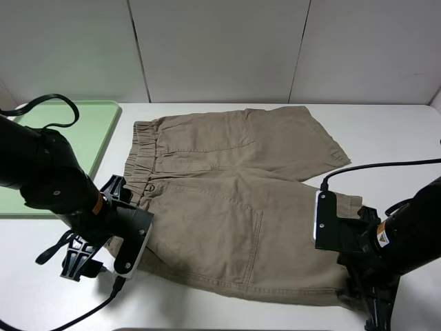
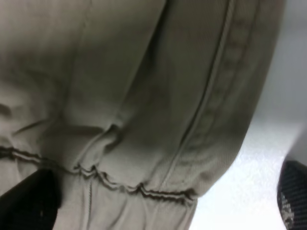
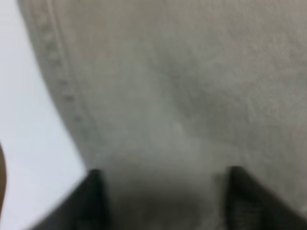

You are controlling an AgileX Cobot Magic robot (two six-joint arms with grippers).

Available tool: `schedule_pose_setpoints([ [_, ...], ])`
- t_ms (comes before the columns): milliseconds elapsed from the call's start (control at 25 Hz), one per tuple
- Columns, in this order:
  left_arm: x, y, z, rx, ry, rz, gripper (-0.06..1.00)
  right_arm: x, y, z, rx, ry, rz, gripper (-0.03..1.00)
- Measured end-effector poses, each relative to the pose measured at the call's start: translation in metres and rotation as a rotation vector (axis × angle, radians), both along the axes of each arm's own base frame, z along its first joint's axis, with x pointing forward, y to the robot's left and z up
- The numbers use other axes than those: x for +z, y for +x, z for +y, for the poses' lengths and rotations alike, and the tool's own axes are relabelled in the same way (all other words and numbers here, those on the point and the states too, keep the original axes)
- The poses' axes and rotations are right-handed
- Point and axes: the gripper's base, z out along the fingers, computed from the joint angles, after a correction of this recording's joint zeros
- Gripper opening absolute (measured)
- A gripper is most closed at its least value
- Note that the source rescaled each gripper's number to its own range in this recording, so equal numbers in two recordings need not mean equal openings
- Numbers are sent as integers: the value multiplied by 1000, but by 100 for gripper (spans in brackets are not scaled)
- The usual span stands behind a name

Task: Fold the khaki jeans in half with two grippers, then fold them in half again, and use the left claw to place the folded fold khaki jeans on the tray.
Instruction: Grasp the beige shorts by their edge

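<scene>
My left gripper's fingertips reach down astride the waistband corner, one beside it at the white table, so it is time to close now and catch the shorts (image 1: 234, 200).
The khaki shorts (image 1: 234, 200) lie spread flat on the white table, waistband to the left and legs to the right. My left gripper (image 1: 134, 241) hangs over the near corner of the waistband. In the left wrist view its fingers (image 2: 29, 201) stand wide apart with the gathered waistband (image 2: 144, 96) between them (image 2: 160, 206). My right gripper (image 1: 344, 248) is down on the near leg's hem corner. There its two fingertips (image 3: 96, 191) straddle the blurred cloth (image 3: 182, 96), a gap still between them (image 3: 165, 196). The mint-green tray (image 1: 69, 124) lies at the far left.
The white table (image 1: 386, 131) shows bare to the right of the shorts and along the front edge. A black cable loops over the tray's far corner (image 1: 48, 110). A pale panelled wall stands behind the table.
</scene>
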Motion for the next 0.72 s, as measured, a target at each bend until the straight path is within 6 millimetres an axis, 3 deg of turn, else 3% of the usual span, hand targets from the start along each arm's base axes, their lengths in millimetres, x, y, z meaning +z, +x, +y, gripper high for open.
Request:
schedule_pose_setpoints([
  [120, 0, 0, 0, 0, 1, 1, 91, 0, 0, 0, -2, 0, 1, 22],
  [200, 0, 0, 0, 0, 2, 1, 91, 0, 0, 0, -4, 1, 2, 15],
  [480, 0, -1, 1, 0, 12, 7, 87, 0, 0, 0, -4, 1, 2, 11],
  [720, -1, -1, 2, 2, 22, 13, 69, 0, 0, 0, -4, 1, 2, 11],
])
